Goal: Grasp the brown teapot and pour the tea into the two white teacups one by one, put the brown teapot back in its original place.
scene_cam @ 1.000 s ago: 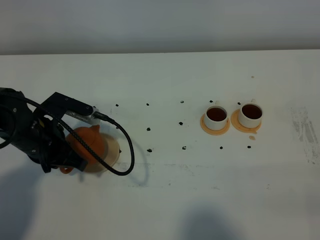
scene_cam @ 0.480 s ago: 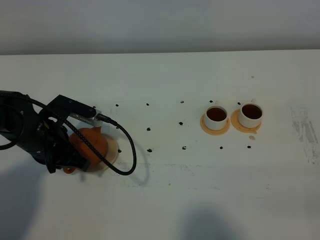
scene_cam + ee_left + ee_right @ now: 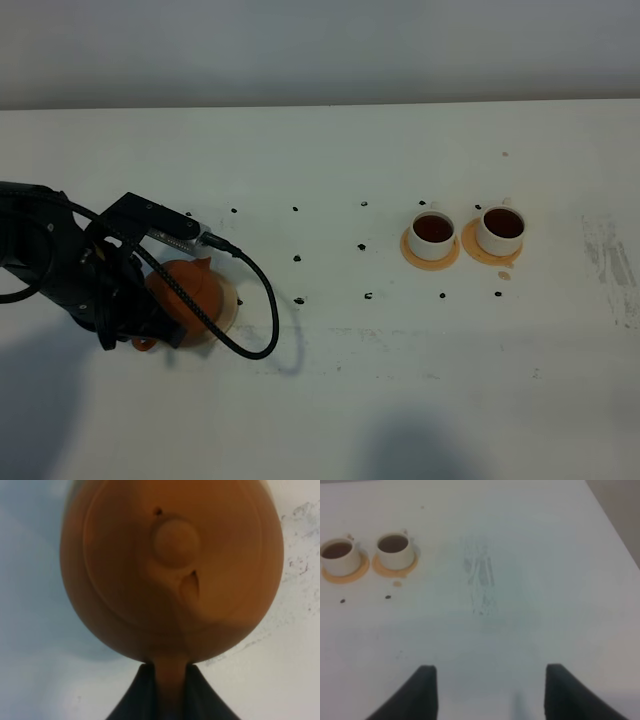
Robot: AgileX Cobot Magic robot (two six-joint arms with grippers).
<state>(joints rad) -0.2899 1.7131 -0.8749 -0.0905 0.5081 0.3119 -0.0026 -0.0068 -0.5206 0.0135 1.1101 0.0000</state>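
Observation:
The brown teapot [image 3: 170,570] is low on the pale coaster disc and would stand there. My left gripper should open.
The brown teapot [image 3: 190,288] is at the table's left, over the pale coaster disc [image 3: 229,303], the original place; whether it rests on it I cannot tell. My left gripper [image 3: 143,335] is shut on the teapot's loop handle. The left wrist view looks down on the teapot [image 3: 170,570] with its knobbed lid, the handle clamped in the left gripper [image 3: 170,690]. The two white teacups [image 3: 433,230] [image 3: 502,226] stand on orange saucers at the right, both holding dark tea [image 3: 433,228]. My right gripper [image 3: 490,680] hangs open and empty over bare table, the teacups [image 3: 339,555] [image 3: 394,547] far from it.
Small black dots [image 3: 297,258] mark the tabletop between teapot and cups. An orange spot [image 3: 505,275] lies by the right saucer. Grey scuffs [image 3: 610,260] run near the right edge. The left arm's black cable [image 3: 262,320] loops beside the coaster.
The left arm has shifted slightly right and lower with the teapot, bringing it down over the coaster. The cups have not moved.

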